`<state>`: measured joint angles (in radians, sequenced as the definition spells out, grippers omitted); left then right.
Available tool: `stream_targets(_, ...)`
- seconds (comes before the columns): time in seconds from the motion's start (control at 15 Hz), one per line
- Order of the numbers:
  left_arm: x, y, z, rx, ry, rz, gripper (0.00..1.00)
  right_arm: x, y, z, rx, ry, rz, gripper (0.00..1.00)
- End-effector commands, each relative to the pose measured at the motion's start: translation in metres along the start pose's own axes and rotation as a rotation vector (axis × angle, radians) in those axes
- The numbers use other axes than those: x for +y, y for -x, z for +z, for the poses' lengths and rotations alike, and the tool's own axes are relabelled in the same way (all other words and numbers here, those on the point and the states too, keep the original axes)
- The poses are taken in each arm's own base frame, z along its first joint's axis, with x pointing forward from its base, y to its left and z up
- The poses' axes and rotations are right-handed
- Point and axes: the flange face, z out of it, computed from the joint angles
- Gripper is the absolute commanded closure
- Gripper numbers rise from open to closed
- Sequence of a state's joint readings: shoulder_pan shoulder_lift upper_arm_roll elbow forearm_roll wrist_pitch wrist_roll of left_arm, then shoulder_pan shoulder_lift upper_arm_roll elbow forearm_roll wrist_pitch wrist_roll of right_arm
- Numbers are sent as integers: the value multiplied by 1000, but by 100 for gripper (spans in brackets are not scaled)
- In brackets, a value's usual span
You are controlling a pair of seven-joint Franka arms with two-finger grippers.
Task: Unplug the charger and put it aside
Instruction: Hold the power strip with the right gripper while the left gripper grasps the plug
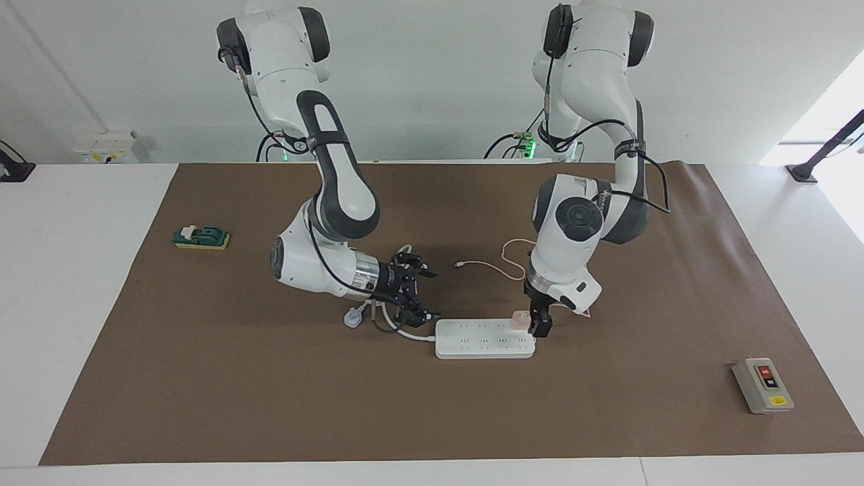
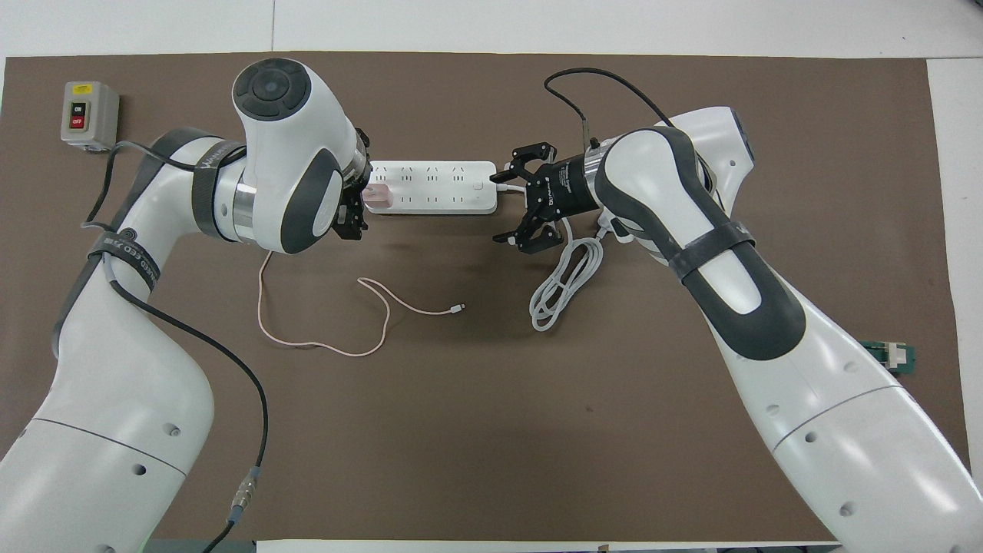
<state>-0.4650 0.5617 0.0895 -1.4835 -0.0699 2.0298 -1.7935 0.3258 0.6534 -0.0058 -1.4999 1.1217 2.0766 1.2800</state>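
Observation:
The robot's right gripper will next hold the power strip steady while the charger (image 2: 377, 195) is unplugged, so it should grab the power strip by its white-cord end (image 2: 488, 188).
The pale pink charger (image 1: 518, 318) sits plugged into the white power strip (image 1: 484, 339), at the strip's end toward the left arm. It also shows in the overhead view (image 2: 378, 197), on the strip (image 2: 434, 187). Its thin pink cable (image 2: 322, 346) trails loosely over the mat nearer the robots. My left gripper (image 1: 538, 325) (image 2: 355, 206) points down, right beside the charger and low over that end of the strip; I cannot tell whether it grips the charger. My right gripper (image 1: 428, 291) is open at the strip's other end (image 2: 511, 201), spread around where the white cord leaves it.
A white three-pin plug (image 1: 353, 317) and its coiled thick cord (image 2: 561, 288) lie under the right arm. A grey on/off switch box (image 1: 763, 385) stands toward the left arm's end. A green and white block (image 1: 201, 237) lies toward the right arm's end. A brown mat (image 1: 270, 405) covers the table.

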Motion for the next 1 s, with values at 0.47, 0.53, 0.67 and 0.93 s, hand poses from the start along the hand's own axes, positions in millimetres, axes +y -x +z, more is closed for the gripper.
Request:
stream_targets(0.47, 9, 11, -4, -36, 54, -17, 0, -49, -16, 53, -8, -51, -67, 0)
stream_targets(0.53, 9, 11, -3, -40, 55, -19, 0, -51, -21, 54, -2, -62, -67, 0)
stream_targets(0.67, 7, 12, 0, -38, 49, -18, 0, -49, -23, 58, 5, -58, -72, 0)
stream_targets(0.93, 6, 13, 1, -37, 44, -15, 7, -48, -22, 63, 18, -54, -93, 0)
